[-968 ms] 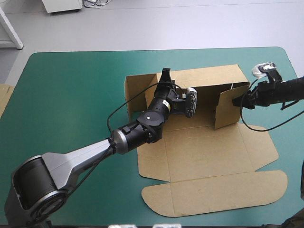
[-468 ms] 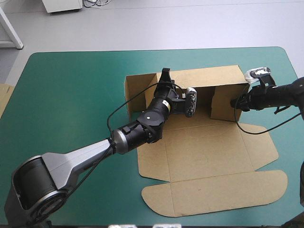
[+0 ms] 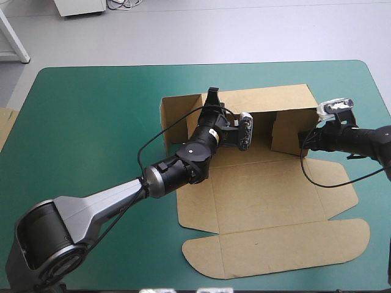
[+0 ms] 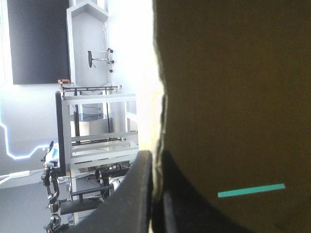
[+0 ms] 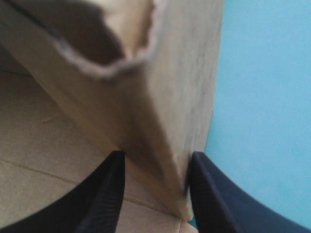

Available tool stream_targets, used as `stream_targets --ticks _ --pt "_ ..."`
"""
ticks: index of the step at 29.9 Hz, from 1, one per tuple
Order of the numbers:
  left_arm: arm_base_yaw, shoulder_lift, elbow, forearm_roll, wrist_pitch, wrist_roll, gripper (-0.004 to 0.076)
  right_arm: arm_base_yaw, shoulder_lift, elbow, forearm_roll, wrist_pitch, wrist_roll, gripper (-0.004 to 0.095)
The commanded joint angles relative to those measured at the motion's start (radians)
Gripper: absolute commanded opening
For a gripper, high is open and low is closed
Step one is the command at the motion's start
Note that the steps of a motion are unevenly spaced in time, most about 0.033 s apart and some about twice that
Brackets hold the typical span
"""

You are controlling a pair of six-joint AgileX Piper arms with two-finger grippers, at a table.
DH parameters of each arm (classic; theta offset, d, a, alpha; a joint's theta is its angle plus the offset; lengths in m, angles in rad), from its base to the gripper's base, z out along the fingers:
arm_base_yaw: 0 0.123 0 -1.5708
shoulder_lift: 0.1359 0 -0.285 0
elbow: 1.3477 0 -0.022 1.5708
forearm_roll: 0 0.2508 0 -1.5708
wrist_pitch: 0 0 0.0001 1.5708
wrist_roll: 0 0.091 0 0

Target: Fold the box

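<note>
The right gripper grabs the upright side of the box by its folded outer edge [image 3: 305, 137] next, while the lid [image 3: 275, 195] lies flat.
The brown box [image 3: 263, 195] lies open on the teal-green cover, its back wall [image 3: 269, 97] raised and its lid [image 3: 287, 247] flat toward the near edge. My left gripper [image 3: 212, 96] is at the back wall's top edge. In the left wrist view its fingers [image 4: 155, 158] are all but shut on that board edge [image 4: 233, 97]. The right side flap [image 3: 284, 131] stands turned inward against the back wall. My right gripper [image 3: 302, 137] is at its outer edge, and in the right wrist view it [image 5: 155, 160] stands open astride the flap [image 5: 165, 107].
The box's left side flap [image 3: 180, 116] stands upright at the back left corner. An edge of more brown board [image 3: 5, 125] shows at the table's left edge. Bare teal-green cover [image 3: 91, 122] spreads to the left of the box.
The right gripper swung the right side flap inward against the back wall, then drew back slightly toward the near right. The left arm has not moved.
</note>
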State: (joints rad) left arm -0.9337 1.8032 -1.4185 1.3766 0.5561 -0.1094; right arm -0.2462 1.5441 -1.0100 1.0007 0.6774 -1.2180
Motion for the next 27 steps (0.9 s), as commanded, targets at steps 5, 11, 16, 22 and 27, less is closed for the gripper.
stream_targets --ticks 5,11,16,22,27 --pt "-0.005 -0.043 -0.024 -0.013 0.004 -0.027 -0.0010 0.006 -0.080 0.079 0.245 -0.095 -0.250 0.0394" --pt "-0.005 -0.043 -0.024 -0.017 0.002 -0.050 -0.0010 0.093 -0.080 0.079 0.271 -0.252 -0.325 0.0394" --pt "-0.005 -0.043 -0.024 -0.017 0.000 -0.050 -0.0010 0.141 -0.080 0.079 0.265 -0.331 -0.327 0.0390" --pt "-0.005 -0.043 -0.024 -0.017 0.011 -0.050 -0.0010 0.141 -0.080 0.079 0.262 -0.291 -0.313 0.0194" --pt "-0.005 -0.043 -0.024 -0.011 0.011 -0.050 -0.0010 0.141 -0.080 0.079 0.262 -0.235 -0.332 -0.0018"
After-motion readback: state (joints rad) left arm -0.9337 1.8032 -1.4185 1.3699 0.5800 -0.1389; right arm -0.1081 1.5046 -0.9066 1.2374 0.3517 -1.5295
